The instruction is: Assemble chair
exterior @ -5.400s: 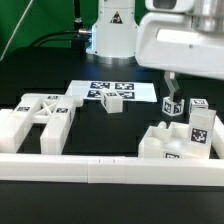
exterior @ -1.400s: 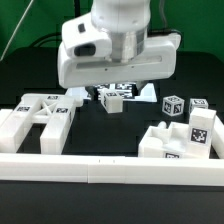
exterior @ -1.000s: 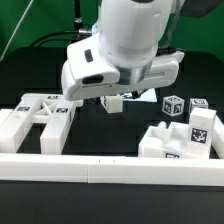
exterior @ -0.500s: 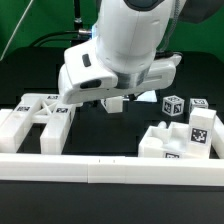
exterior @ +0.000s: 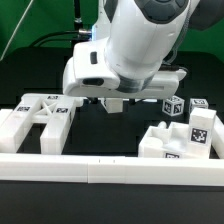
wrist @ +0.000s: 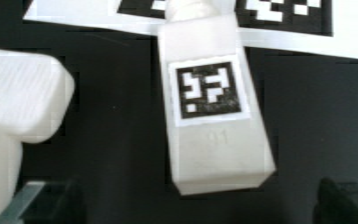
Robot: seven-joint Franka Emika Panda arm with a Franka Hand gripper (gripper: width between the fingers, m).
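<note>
My gripper needs to grab the white leg next by its flat square end (wrist: 222,170), so the leg's rounded peg stays free to join the chair.
A white square leg (wrist: 211,110) with a black-and-white tag lies on the black table; its far end rests on the marker board (wrist: 282,12). My gripper (wrist: 194,208) hangs open straight over the leg's near end. One dark fingertip (wrist: 41,203) shows on each side, apart from the leg. In the exterior view the leg (exterior: 115,103) peeks out under the arm's big white wrist housing (exterior: 125,55), which hides the jaws. A slotted flat chair panel (exterior: 40,113) lies at the exterior view's left. Two tagged cubes (exterior: 173,105) and a blocky part (exterior: 185,140) are at its right.
A long plain white rail (exterior: 110,170) runs along the front of the table. In the wrist view a rounded white part (wrist: 16,100) lies close beside the leg. The robot's base stands behind the marker board.
Over the last second the wrist housing has swung from a tilt to more level and shifted slightly toward the exterior view's right above the leg. The jaws stayed open and no part moved.
</note>
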